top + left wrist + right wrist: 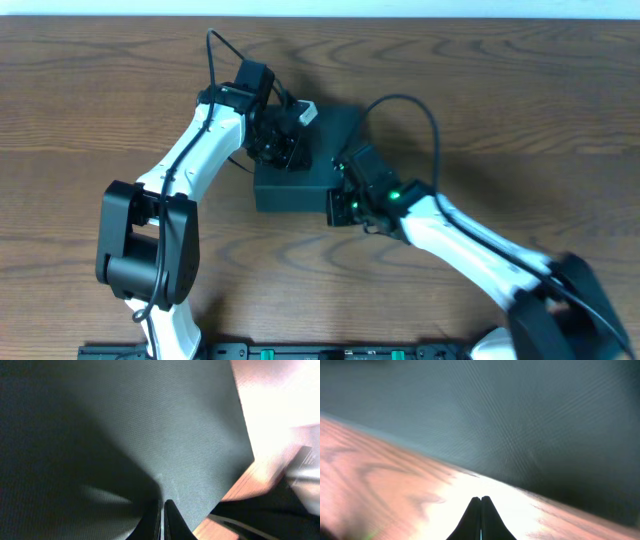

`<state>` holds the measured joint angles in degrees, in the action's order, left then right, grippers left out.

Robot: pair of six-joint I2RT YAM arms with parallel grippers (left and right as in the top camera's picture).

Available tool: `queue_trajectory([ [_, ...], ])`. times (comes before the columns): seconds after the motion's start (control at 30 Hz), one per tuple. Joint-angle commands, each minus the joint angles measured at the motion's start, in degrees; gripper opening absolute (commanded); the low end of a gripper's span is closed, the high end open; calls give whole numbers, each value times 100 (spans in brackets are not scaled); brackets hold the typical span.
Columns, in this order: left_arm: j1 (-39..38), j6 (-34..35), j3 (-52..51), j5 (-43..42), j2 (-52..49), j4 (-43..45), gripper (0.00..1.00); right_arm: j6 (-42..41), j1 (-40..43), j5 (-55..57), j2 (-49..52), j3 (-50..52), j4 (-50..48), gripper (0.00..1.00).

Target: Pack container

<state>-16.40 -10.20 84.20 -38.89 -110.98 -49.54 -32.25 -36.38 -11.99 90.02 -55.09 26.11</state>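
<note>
The flat lid only has my left gripper's shut fingers resting on it. The box would stay on the tabletop if I lifted my left gripper now, and the gripper would go up alone.
The container (318,172) is a dark teal-black matte box lying closed on the wooden table near the middle. My left gripper (283,150) rests over its top at the left rear, fingers shut and empty; in the left wrist view the fingertips (163,505) press against the dark lid (150,425). My right gripper (340,200) sits at the box's front right edge, fingers shut and empty; in the right wrist view its tips (480,500) hover over bare wood just short of the box wall (520,420).
The small white piece above the box's rear half is part of the left wrist. Wooden table (520,110) stretches all round. The arm bases stand along the front edge (300,352).
</note>
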Motion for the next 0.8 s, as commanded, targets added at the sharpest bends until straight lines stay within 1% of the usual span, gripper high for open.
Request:
queue_trajectory([
  [0.0, 247, 645, 448, 514, 254, -125, 6, 514, 168, 601, -874, -494, 188, 2],
  [0.13, 455, 857, 1040, 680, 1008, -210, 6, 935, 518, 896, -1700, -787, 308, 2],
  [0.23, 433, 855, 1132, 1257, 1620, -114, 6, 1222, 833, 846, -2205, -837, 448, 2],
  [0.3, 354, 855, 1130, 1635, 1843, -122, 6, 1316, 949, 841, -2406, -835, 728, 2],
  [0.33, 310, 855, 1128, 1683, 1886, -153, 6, 1351, 970, 828, -2465, -835, 935, 2],
  [0.43, 59, 916, 1001, 1401, 1770, -258, 6, 1438, 955, 568, -2492, -833, 1565, 2],
  [0.53, -372, 935, 542, 1394, 1377, -199, 6, 1523, 955, 337, -2487, -811, 2240, 1],
  [0.6, -505, 1167, 275, 1370, 1158, -87, 6, 1613, 955, 332, -2487, -743, 2533, 1],
  [0.67, -557, 1364, -55, 1123, 957, 168, 6, 1696, 938, 122, -2494, -533, 2643, 2],
  [0.77, -560, 1362, -514, 723, 765, 562, 6, 1687, 855, -157, -2492, -118, 2437, 1],
])
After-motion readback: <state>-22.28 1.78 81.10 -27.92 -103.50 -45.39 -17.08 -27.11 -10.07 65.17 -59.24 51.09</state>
